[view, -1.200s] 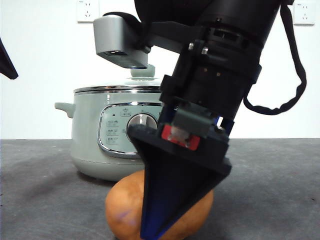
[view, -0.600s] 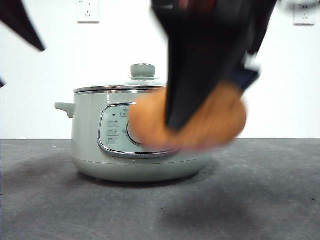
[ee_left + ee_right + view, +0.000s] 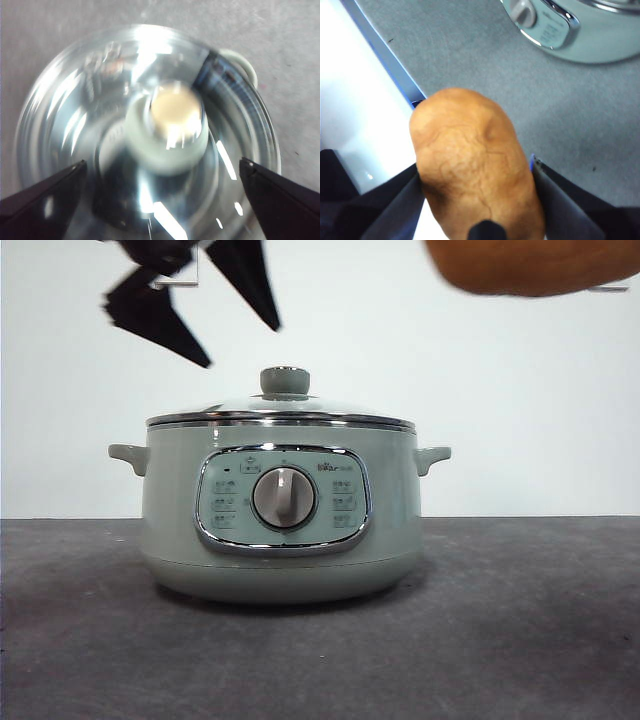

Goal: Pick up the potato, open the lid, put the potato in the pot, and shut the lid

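Note:
The glass lid spreads far wider than my open fingers, so I need to grab it next with my left gripper by its narrow standing knob (image 3: pixel 167 130).
The pale green pot (image 3: pixel 280 530) stands on the table with the glass lid (image 3: pixel 280 412) on it. My left gripper (image 3: pixel 238 340) hangs open above and left of the lid's knob (image 3: pixel 285 380). In the left wrist view the knob (image 3: pixel 172 125) lies between the wide-open jaws of that gripper (image 3: pixel 160 195), still apart from them. My right gripper (image 3: pixel 476 170) is shut on the orange-brown potato (image 3: pixel 475 165) and holds it high in the air. In the front view only the potato's underside (image 3: pixel 530 265) shows at the top right edge.
The pot's control panel and dial (image 3: pixel 284 498) face the front camera. The pot also shows in the right wrist view (image 3: pixel 580 25), far below the potato. Grey table surface (image 3: pixel 520 620) lies around the pot, with a white wall behind.
The right gripper has lifted the potato from the table in front of the pot up to the top right edge. The left gripper has come in from the left above the lid.

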